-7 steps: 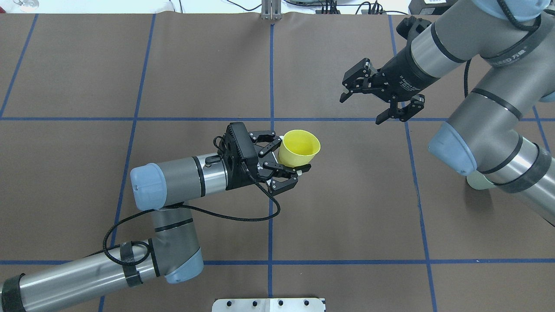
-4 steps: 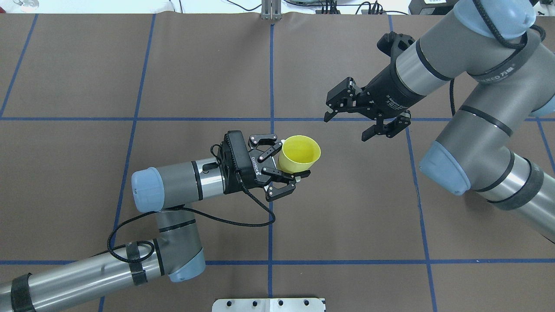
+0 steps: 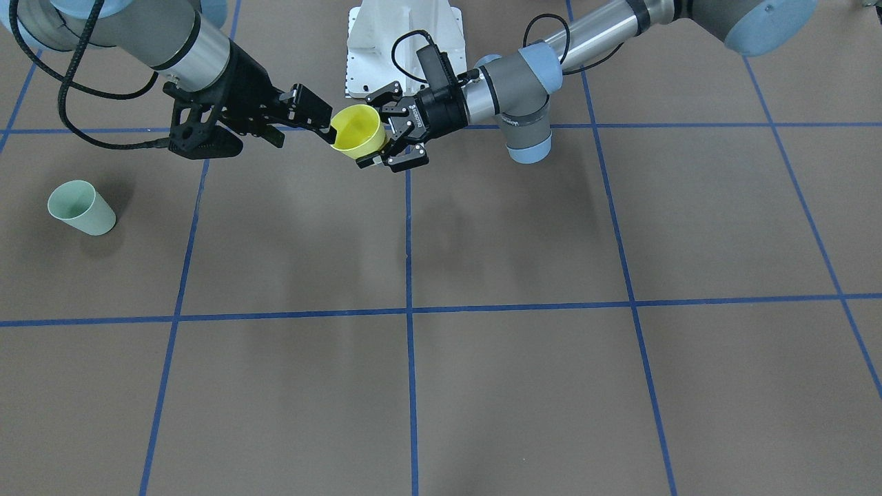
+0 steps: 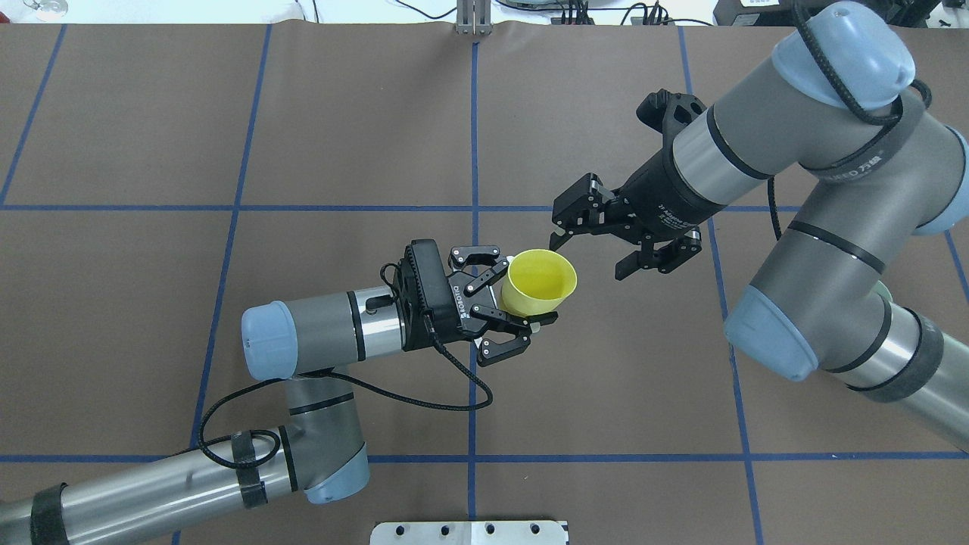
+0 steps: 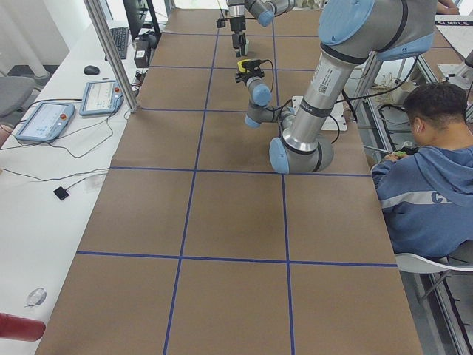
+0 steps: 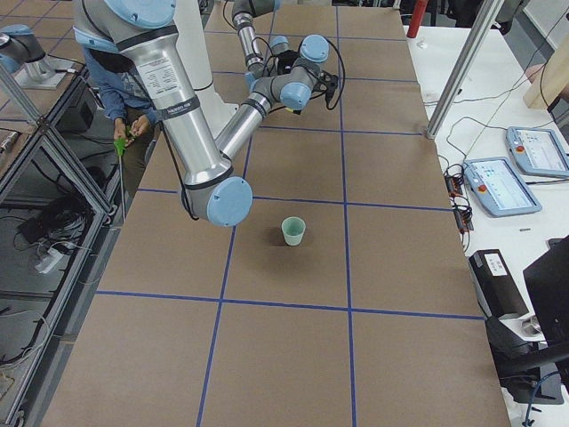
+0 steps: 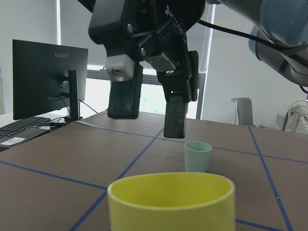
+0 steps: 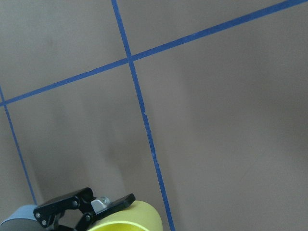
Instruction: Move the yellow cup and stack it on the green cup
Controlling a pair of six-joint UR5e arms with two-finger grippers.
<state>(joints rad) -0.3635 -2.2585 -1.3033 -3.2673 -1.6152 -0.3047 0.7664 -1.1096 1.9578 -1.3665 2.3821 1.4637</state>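
The robot's right gripper needs to stack the yellow cup onto the green cup [image 3: 81,208], so next it needs to grab the yellow cup by its rim [image 3: 338,119].
My left gripper [image 4: 522,299] is shut on the yellow cup [image 4: 541,281] and holds it upright above the table near the centre line. The cup also shows in the front view [image 3: 358,131] and low in the left wrist view [image 7: 171,202]. My right gripper [image 4: 589,257] is open and empty, just right of the cup's rim, with its fingers [image 7: 124,91] hanging beyond the cup. The green cup [image 3: 81,208] stands upright on the table on my right side, apart from both grippers. It also shows in the right side view [image 6: 293,230]. My right arm mostly hides it in the overhead view.
The brown mat carries blue tape grid lines [image 4: 473,378]. A white base plate [image 3: 403,34] sits at my side of the table. A metal post [image 4: 473,19] stands at the far edge. A seated operator [image 5: 429,170] and teach pendants [image 6: 520,169] are off the table.
My right arm has swung left and nearer, bringing its open gripper close to the yellow cup. My left gripper has shifted slightly right with the cup. The right arm now covers the green cup.
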